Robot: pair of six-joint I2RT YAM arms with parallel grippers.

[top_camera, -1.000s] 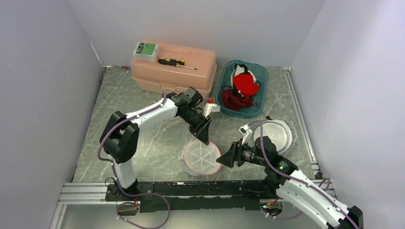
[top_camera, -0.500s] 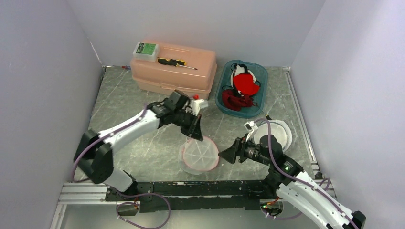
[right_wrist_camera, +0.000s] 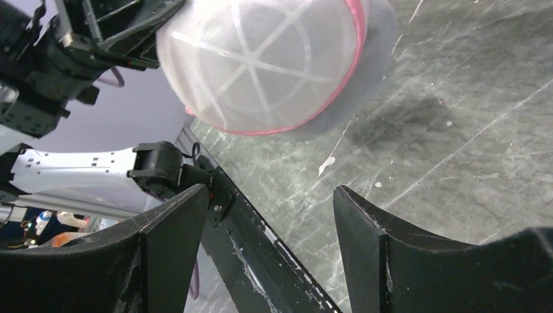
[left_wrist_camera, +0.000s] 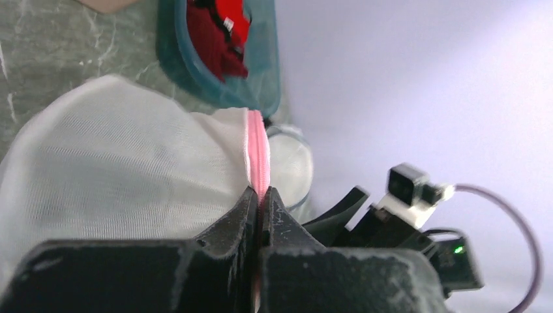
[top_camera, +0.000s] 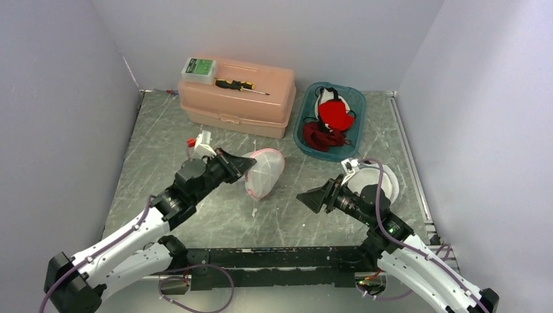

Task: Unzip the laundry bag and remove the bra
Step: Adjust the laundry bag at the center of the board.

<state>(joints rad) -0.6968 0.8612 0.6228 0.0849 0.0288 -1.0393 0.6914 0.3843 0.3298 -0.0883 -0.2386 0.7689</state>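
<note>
The bag hangs tilted above the table, its shadow apart, and would fall if I opened now. My left gripper should keep hold of the laundry bag [top_camera: 263, 173] and lower it about 7 cm first, then let go.
The laundry bag [top_camera: 263, 173] is a round white mesh pod with a pink zipper rim, held tilted above the table centre. My left gripper [top_camera: 250, 166] is shut on its pink zipper edge [left_wrist_camera: 257, 153]; the white mesh [left_wrist_camera: 117, 169] fills the left of the left wrist view. The bag also shows at the top of the right wrist view [right_wrist_camera: 261, 62]. My right gripper [top_camera: 308, 197] is open and empty, right of the bag and apart from it [right_wrist_camera: 270, 195]. A red bra [top_camera: 334, 116] lies in the teal tray [top_camera: 353, 147]. I cannot see what is inside the bag.
A salmon plastic case [top_camera: 235, 98] at the back carries a green-labelled box [top_camera: 198, 68] and a screwdriver [top_camera: 240, 85]. A second white round mesh bag [top_camera: 386, 179] lies at the right, behind my right arm. Grey walls close in on three sides.
My left arm swung back and to the left, lifting the bag off the table and tilting it on edge. My right gripper rose slightly and stays open.
</note>
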